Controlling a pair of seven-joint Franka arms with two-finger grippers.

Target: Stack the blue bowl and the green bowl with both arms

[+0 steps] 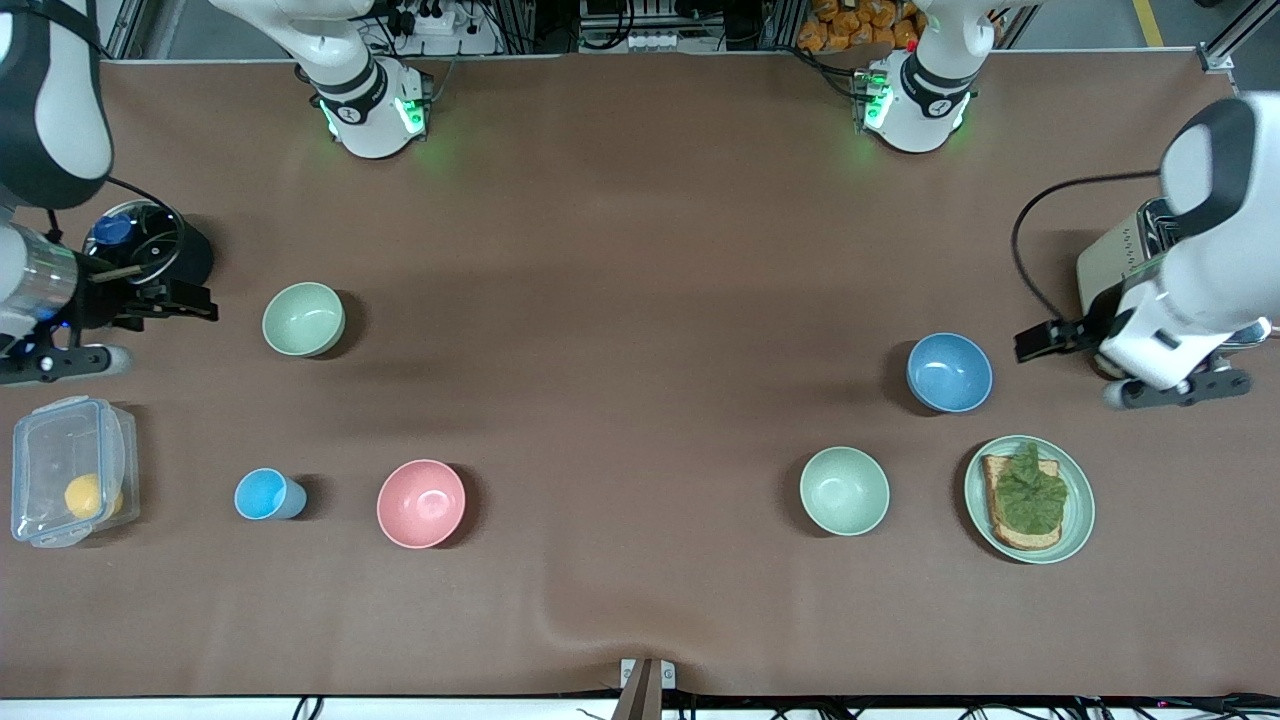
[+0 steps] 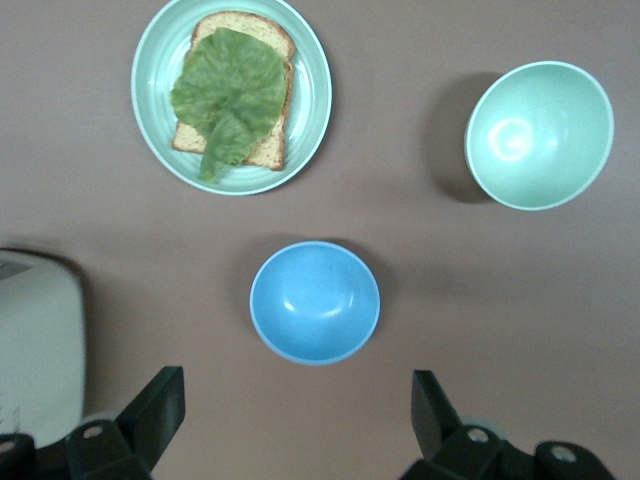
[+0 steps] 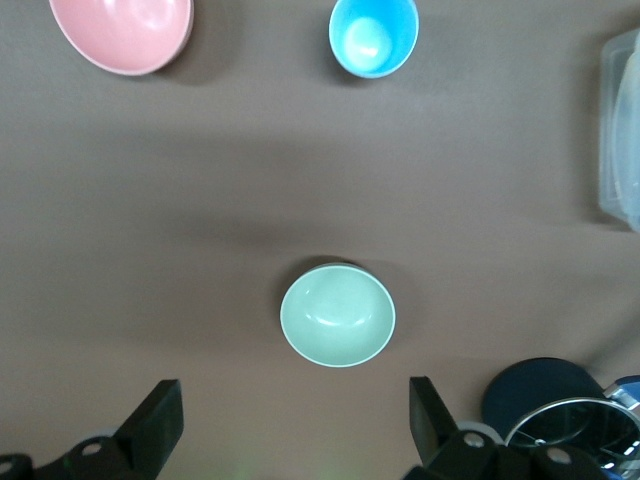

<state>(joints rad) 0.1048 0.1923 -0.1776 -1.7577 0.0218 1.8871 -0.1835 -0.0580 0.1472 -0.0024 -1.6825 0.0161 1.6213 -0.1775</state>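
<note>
My left gripper takes hold of the blue bowl (image 1: 949, 372) by its rim next, to stack it with the green bowl.
The blue bowl (image 1: 949, 372) stands upright toward the left arm's end of the table. My left gripper (image 1: 1035, 342) hangs open and empty beside it, over the table by the toaster. In the left wrist view the blue bowl (image 2: 315, 300) lies just ahead of the open left gripper (image 2: 295, 420). The pale sage-green bowl (image 1: 303, 319) stands upright toward the right arm's end. My right gripper (image 1: 195, 303) is open and empty beside it. In the right wrist view the green bowl (image 3: 338, 315) lies just ahead of the open right gripper (image 3: 295, 420).
A cooler mint-green bowl (image 1: 844, 490) and a green plate (image 1: 1080, 510) with toast and lettuce lie nearer the front camera than the blue bowl. A toaster (image 1: 1125, 255) stands by the left arm. A pink bowl (image 1: 421, 503), light-blue cup (image 1: 268, 494), clear container (image 1: 70, 485) and lidded black pot (image 1: 150, 245) are at the right arm's end.
</note>
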